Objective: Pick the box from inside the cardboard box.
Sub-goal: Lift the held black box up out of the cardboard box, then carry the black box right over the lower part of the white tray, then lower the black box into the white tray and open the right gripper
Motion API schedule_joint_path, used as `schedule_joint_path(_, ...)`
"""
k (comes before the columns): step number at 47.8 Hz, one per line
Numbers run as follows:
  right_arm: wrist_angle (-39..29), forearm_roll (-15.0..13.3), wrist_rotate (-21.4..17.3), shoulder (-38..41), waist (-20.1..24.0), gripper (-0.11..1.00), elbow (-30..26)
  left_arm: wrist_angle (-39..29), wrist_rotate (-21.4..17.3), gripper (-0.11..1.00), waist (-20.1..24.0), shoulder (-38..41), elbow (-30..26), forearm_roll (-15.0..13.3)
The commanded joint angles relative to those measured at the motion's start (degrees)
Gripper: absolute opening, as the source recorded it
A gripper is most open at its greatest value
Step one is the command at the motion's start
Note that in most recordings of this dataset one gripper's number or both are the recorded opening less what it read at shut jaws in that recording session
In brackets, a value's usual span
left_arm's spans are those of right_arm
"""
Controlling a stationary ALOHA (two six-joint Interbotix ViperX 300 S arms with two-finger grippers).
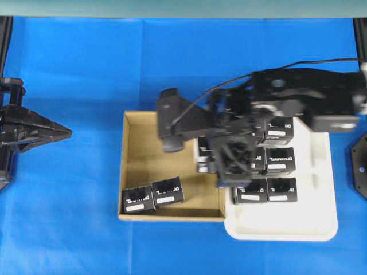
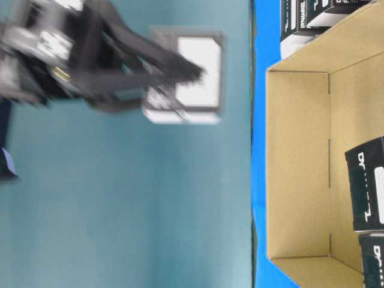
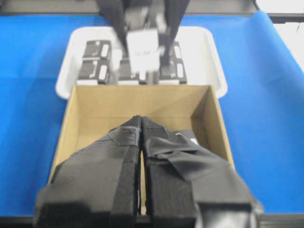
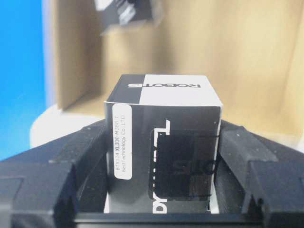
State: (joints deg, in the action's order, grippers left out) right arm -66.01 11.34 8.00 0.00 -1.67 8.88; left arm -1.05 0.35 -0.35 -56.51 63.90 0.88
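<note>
I need to keep holding the box with my right gripper, and should move it about 10 cm across, over the lower part of the white tray, and lower it about 13 cm before letting go. The held black box (image 4: 164,152) is short of the white tray (image 4: 52,126), so the box would fall if I opened now.
My right gripper (image 4: 161,140) is shut on a small black box (image 4: 164,118) with white lettering and a white label strip. In the left wrist view this box (image 3: 142,47) hangs in the air over the far wall of the brown cardboard box (image 3: 137,99). From overhead, the right gripper (image 1: 222,157) reaches in from the right over the cardboard box's (image 1: 149,154) right side, with the arm covering most of the held box. Two more black boxes (image 1: 137,200) (image 1: 167,191) lie in its near left corner. My left gripper (image 1: 57,133) is shut and empty, off to the left.
A white tray (image 1: 321,226) touches the cardboard box's right side and holds several identical black boxes (image 1: 281,189). Blue cloth (image 1: 74,69) covers the table around both. The right arm spans the tray's upper part.
</note>
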Motion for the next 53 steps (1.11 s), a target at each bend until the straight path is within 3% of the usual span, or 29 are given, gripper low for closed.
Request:
schedule_joint_path(1,-0.8,0.7,-2.0,-3.1,1.8,0.63,1.5,0.5,0.0,0.01,0.2,0.2,-1.6,0.1)
schedule_joint_path(13,1.6,0.7,-12.8,-9.0,8.5,0.63,11.3,0.5,0.0,0.01,0.2,0.2,-1.6,0.2)
schedule_joint_path(24,9.8,0.6,-18.5,-10.5,13.6,0.63,19.1,0.5,0.0,0.01,0.5,0.2,-1.6,0.2)
schedule_joint_path(32,14.5,0.3,-18.7,-7.5,15.9,0.63,22.1,0.4,0.0,0.01,1.2,0.3,-1.6,0.2)
schedule_joint_path(53,21.4,-1.9,-18.8,-1.5,16.3,0.63,23.9,0.5,0.4,0.01,1.2,0.1,-1.6,0.2)
